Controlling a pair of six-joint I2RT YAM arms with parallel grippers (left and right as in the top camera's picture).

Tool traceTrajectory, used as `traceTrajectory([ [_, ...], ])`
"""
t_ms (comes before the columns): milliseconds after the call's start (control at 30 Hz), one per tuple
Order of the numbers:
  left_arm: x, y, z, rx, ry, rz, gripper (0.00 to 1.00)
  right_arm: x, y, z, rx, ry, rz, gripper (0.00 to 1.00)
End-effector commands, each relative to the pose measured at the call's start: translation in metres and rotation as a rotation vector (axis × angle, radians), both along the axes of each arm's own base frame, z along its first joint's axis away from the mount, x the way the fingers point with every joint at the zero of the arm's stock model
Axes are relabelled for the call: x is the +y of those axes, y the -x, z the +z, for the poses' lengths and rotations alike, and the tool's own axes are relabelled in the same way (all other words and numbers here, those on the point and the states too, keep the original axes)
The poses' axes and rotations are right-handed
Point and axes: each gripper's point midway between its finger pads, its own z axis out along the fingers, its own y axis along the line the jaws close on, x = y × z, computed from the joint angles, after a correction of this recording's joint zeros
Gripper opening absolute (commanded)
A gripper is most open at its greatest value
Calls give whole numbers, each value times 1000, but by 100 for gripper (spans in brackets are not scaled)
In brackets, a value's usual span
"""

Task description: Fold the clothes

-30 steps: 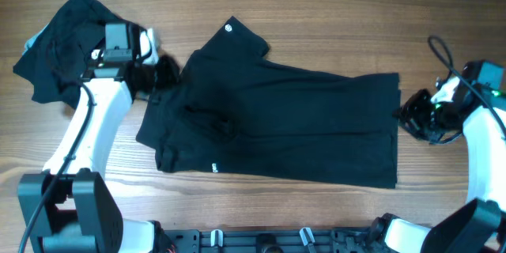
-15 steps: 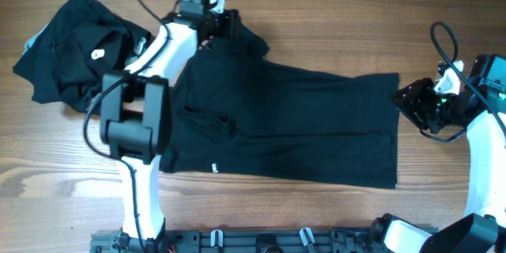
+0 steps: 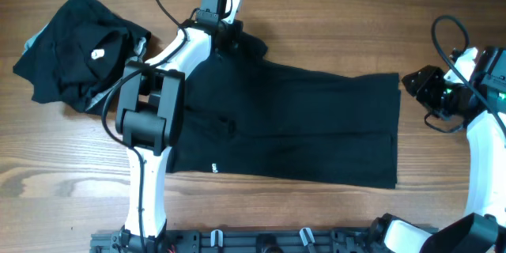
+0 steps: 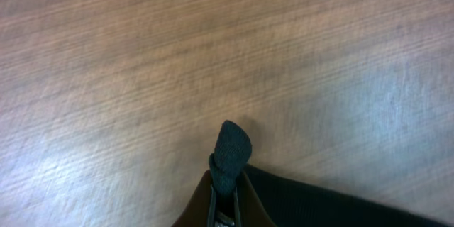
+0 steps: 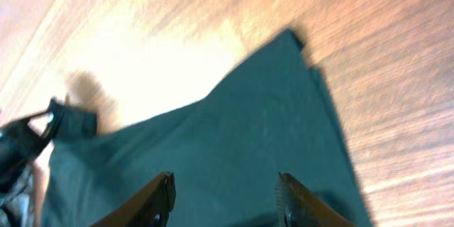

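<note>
I need to grab the black shirt by its free far corner with my right gripper next, to pair with my left gripper's corner and fold the shirt's far edge over.
A large black shirt [image 3: 300, 126] lies spread flat across the middle of the table, with a small white print [image 3: 213, 166] near its front left edge. My left gripper [image 3: 234, 35] is at the shirt's far left corner. In the left wrist view it [image 4: 225, 188] is shut on a pinched fold of black fabric [image 4: 232, 149] just above the wood. My right gripper [image 3: 417, 87] is open and empty, just off the shirt's far right corner. In the right wrist view its fingers [image 5: 225, 184] hover over the shirt [image 5: 234, 142].
A pile of other black garments [image 3: 71, 47] with a white label lies at the far left. Bare wood table [image 3: 332, 16] runs beyond the shirt and in front of it. The arm bases stand along the front edge [image 3: 261, 241].
My left arm has swung from the shirt's left side to its far corner and closed on the fabric. My right gripper has moved a little farther from the front edge.
</note>
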Motion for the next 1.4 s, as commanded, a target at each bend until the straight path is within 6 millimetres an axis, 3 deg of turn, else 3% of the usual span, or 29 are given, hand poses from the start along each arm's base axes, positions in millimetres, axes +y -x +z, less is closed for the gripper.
traceTrajectory([
  [0, 9, 0, 64, -70, 6, 41, 4, -24, -10, -25, 66, 69, -61, 51],
  [133, 19, 21, 92, -29, -21, 59, 4, -37, -24, -87, 179, 58, -76, 50],
  [267, 41, 37, 112, -2, -74, 157, 4, -45, -48, -122, 151, 55, -65, 54],
  [333, 44, 45, 126, -2, -81, 163, 4, -47, -57, -140, 146, 61, -52, 61],
  [467, 52, 55, 142, 0, -91, 200, 4, -21, -81, -148, 58, 11, 59, 73],
  [600, 54, 62, 144, 20, -98, 200, 4, 9, -95, -145, 13, -4, 138, 71],
  [667, 55, 63, 143, 25, -100, 199, 4, 9, -95, -149, 36, 31, 121, 66],
  [833, 55, 63, 143, 26, -101, 199, 4, -8, -90, -162, 110, 125, 28, 13],
  [867, 55, 63, 143, 26, -101, 199, 4, -8, -90, -162, 108, 125, 29, 5],
  [967, 56, 66, 142, 34, -105, 199, 4, -8, -91, -154, 95, 130, 31, 4],
  [1133, 66, 78, 174, -3, -121, 222, 4, -4, -83, -104, 46, 133, 36, 4],
  [1200, 69, 89, 183, 9, -126, 221, 4, 7, -80, -73, -24, 138, 119, 5],
  [1300, 73, 103, 174, 74, -153, 217, 4, 11, -69, -33, -78, 162, 120, 4],
  [1367, 76, 108, 170, 96, -162, 219, 4, 4, -58, -24, -53, 186, 66, 4],
])
